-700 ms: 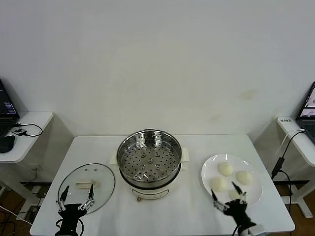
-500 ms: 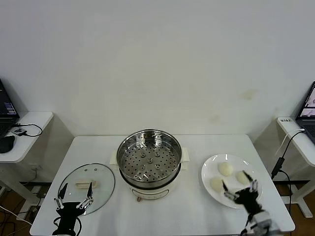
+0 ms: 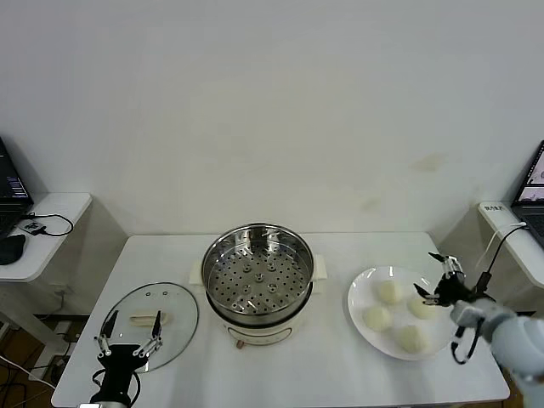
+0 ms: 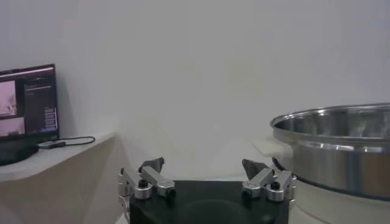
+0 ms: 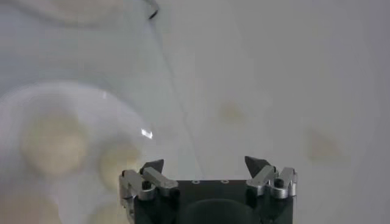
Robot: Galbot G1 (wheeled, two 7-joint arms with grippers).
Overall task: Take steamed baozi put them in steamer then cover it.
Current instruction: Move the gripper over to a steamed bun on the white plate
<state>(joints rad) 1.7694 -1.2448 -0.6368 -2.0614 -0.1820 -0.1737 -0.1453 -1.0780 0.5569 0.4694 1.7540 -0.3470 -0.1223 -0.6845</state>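
Observation:
The back baozi should help fill the open steamer [image 3: 257,274], so my right gripper should pick it up by its round sides next.
Four cream-white baozi lie on a white plate [image 3: 364,289] at the right: one at the back [image 3: 389,291], one at the right [image 3: 422,307], one at the left [image 3: 377,319], one at the front [image 3: 411,338]. They show blurred in the right wrist view [image 5: 53,145]. The steel steamer [image 3: 257,274] with its perforated tray stands open at the table's centre; its rim shows in the left wrist view [image 4: 334,131]. The glass cover [image 3: 150,323] lies flat at the left. My right gripper [image 3: 440,279] is open, raised beside the plate's right edge. My left gripper [image 3: 129,334] is open and empty at the cover's front edge.
The white table [image 3: 340,246] ends just behind the steamer against a white wall. Side desks with laptops stand at the far left [image 3: 34,223] and far right [image 3: 523,229]. A cable [image 3: 486,272] hangs off the right desk near my right arm.
My right gripper has risen from the plate's front and swung right and back, past the plate's right edge, empty. The left gripper stays at the cover's front edge.

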